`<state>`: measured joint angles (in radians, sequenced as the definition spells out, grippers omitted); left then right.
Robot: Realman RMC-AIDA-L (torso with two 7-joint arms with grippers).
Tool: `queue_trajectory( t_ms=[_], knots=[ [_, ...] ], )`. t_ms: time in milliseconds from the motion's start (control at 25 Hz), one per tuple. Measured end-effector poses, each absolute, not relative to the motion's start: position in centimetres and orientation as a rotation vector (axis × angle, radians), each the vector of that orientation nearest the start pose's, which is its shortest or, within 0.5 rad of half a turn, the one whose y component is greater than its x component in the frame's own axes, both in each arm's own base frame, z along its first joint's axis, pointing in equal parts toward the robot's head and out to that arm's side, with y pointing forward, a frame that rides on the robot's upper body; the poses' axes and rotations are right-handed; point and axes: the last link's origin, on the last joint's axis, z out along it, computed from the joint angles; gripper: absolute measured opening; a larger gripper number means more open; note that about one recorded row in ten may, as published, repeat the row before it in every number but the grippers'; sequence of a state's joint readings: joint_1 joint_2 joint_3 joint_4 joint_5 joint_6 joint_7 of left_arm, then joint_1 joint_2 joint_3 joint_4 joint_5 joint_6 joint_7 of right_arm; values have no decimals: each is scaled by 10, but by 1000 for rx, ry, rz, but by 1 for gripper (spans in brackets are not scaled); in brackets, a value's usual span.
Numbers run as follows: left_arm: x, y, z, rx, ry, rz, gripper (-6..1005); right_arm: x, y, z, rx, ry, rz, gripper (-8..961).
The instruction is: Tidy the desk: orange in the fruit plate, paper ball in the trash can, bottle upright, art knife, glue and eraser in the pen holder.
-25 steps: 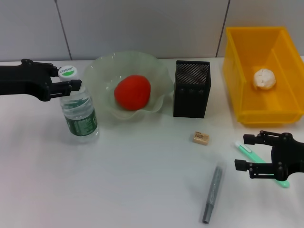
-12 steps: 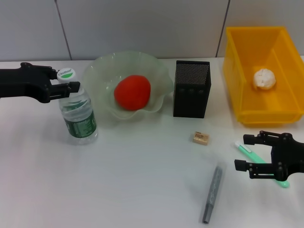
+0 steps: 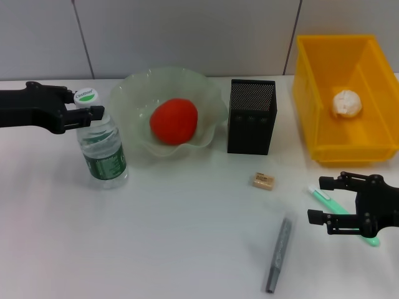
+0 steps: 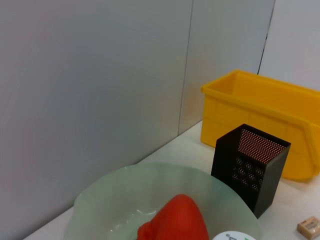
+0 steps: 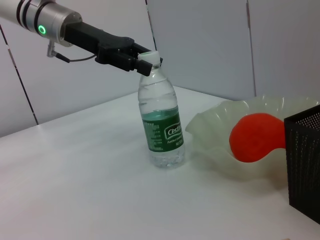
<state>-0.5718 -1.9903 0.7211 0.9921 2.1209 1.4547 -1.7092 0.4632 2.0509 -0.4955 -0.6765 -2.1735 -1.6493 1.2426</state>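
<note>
My left gripper should open now, because the bottle (image 3: 103,149) is standing upright in the head view with its base (image 3: 109,181) on the tabletop.
The clear water bottle (image 3: 103,149) stands upright left of the fruit plate (image 3: 134,84). My left gripper (image 3: 87,104) is shut on its neck under the white cap; it also shows in the right wrist view (image 5: 145,61) at the bottle (image 5: 162,125). The orange (image 3: 174,120) lies in the plate. The paper ball (image 3: 346,103) lies in the yellow bin (image 3: 374,146). The eraser (image 3: 264,180) lies in front of the black mesh pen holder (image 3: 251,116). A grey stick-shaped item (image 3: 278,254) lies near the front. My right gripper (image 3: 324,199) is open over a green pen-shaped item (image 3: 330,200).
The wall runs close behind the plate, pen holder and bin. In the left wrist view the plate (image 4: 125,192), orange (image 4: 175,222), pen holder (image 4: 252,165), bin (image 4: 260,107) and eraser (image 4: 310,226) show. The table's front left is bare white surface.
My left gripper and the bottle's top have shifted slightly to the left. The right gripper has not moved.
</note>
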Motion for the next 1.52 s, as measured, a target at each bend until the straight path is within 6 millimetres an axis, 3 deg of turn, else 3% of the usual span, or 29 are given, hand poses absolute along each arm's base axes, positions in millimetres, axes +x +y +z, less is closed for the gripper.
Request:
queue_trajectory(
  t_ms=[280, 440, 720, 920, 960, 1080, 1240, 1440, 1480, 1520],
  knots=[
    [-248, 385, 88, -2543, -603, -356, 454, 306, 301, 24, -2702, 575, 593, 732],
    [-248, 385, 87, -2540, -606, -353, 637, 306, 301, 24, -2702, 577, 594, 729],
    [-248, 385, 89, -2535, -605, -368, 810, 305, 301, 24, -2703, 581, 595, 725],
    [-234, 382, 107, -2500, -583, -576, 810, 305, 301, 24, -2705, 583, 599, 722],
    [-215, 371, 126, -2509, -516, -829, 810, 305, 301, 25, -2706, 584, 600, 721],
    [-203, 355, 134, -2567, -439, -1018, 810, 305, 301, 25, -2706, 586, 602, 719],
    [-199, 329, 120, -2713, -390, -1173, 809, 303, 301, 26, -2709, 580, 617, 717],
    [-202, 324, 110, -2747, -399, -1194, 809, 295, 302, 29, -2716, 560, 675, 714],
    [-216, 313, 76, -2800, -446, -1265, 809, 292, 304, 30, -2722, 565, 688, 713],
    [-228, 304, 55, -2798, -456, -1293, 809, 291, 305, 31, -2725, 568, 692, 712]
  ],
)
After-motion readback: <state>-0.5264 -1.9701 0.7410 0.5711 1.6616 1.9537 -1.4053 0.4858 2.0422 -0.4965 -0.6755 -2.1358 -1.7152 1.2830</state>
